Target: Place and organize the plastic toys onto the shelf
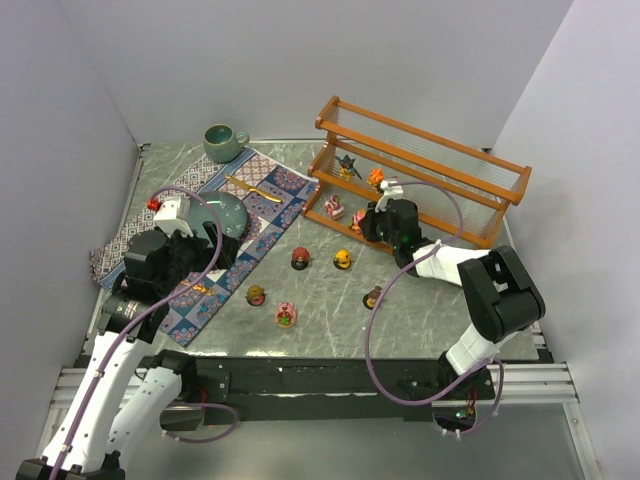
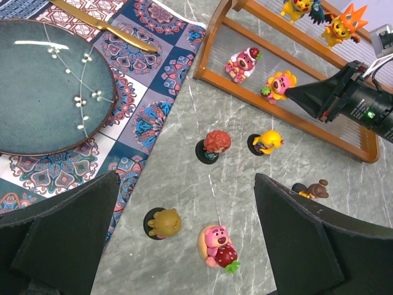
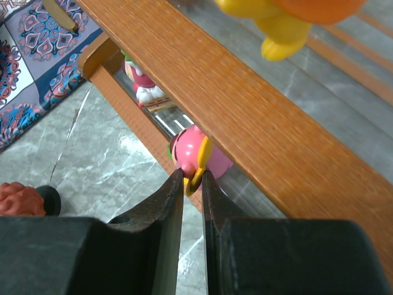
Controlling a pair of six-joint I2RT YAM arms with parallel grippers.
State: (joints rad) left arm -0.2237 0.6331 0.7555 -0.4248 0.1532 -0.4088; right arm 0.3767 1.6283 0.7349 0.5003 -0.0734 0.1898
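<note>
My right gripper is ready to release the pink flower toy now: the toy's body is over the shelf's lowest level, behind the level's front edge, so the toy would end up there.
The shelf [image 1: 425, 170] stands at the back right. It carries a dark spiky toy [image 1: 347, 165], an orange toy [image 1: 376, 177] and a pink toy [image 1: 334, 208]. My right gripper [image 1: 368, 222] is shut on a yellow petal of a pink flower toy [image 3: 199, 153] at the lowest tier, under the wooden rail [image 3: 245, 104]. On the table lie a red-haired toy [image 2: 215, 145], a yellow toy [image 2: 268, 141], a brown toy [image 2: 314, 189], a tan toy [image 2: 163, 222] and a pink strawberry bear [image 2: 219, 246]. My left gripper [image 2: 184, 246] is open above the bear and tan toy.
A patterned cloth mat [image 1: 250, 215] lies on the left with a blue plate [image 2: 49, 86] and a gold knife [image 2: 104, 24] on it. A green mug [image 1: 224, 141] stands at the back left. Grey walls close in both sides.
</note>
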